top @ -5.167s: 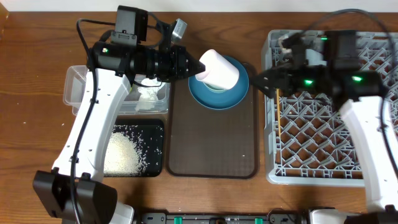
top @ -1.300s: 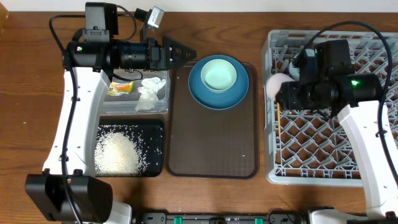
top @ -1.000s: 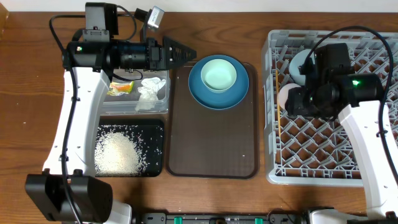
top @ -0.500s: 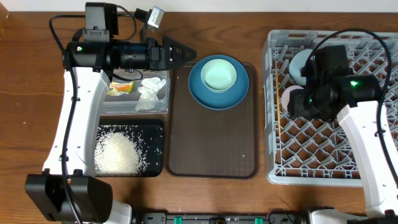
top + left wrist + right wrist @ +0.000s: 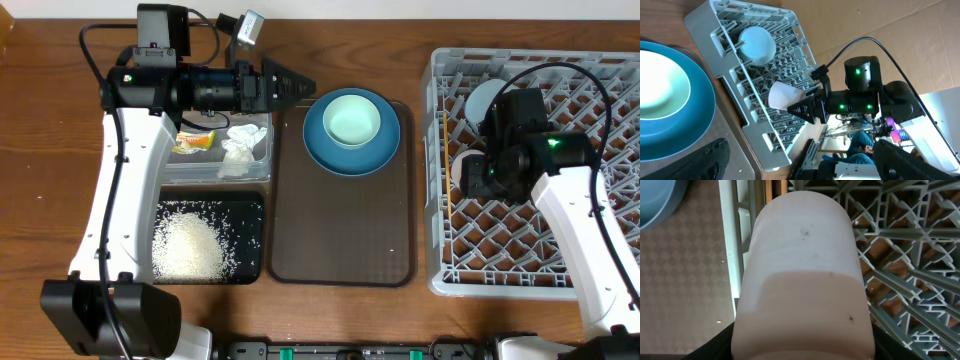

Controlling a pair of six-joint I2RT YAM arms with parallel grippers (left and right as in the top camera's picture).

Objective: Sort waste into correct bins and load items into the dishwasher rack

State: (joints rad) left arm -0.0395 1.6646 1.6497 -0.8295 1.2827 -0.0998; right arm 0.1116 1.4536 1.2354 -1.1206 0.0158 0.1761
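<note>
The pink cup is held above the rack's wires, just in from the rack's side (image 5: 435, 170) (image 5: 729, 235), so it is now time for my right gripper to release it and let it drop into the rack.
My right gripper (image 5: 478, 170) is shut on the small pink cup (image 5: 460, 175), holding it on its side low over the left part of the grey dishwasher rack (image 5: 560, 250). The cup (image 5: 802, 275) fills the right wrist view, with rack pegs (image 5: 900, 255) just behind it. A pale blue-white bowl (image 5: 485, 98) sits in the rack's back left, and wooden chopsticks (image 5: 445, 160) lie along its left edge. The mint-green bowl (image 5: 352, 118) rests on the dark blue plate (image 5: 330, 150). My left gripper (image 5: 300, 88) hangs open left of the plate, holding nothing.
The plate stands at the back of a brown serving tray (image 5: 340, 230). A clear tub (image 5: 130, 135) holds the snack wrapper (image 5: 195, 141) and the white tissue (image 5: 240, 145). In front of it, a black tray (image 5: 250, 215) holds rice grains (image 5: 190, 245).
My right gripper has carried the pink cup toward the front of the rack's left side and lower over the pegs. The left arm has risen a little and opened its gripper.
</note>
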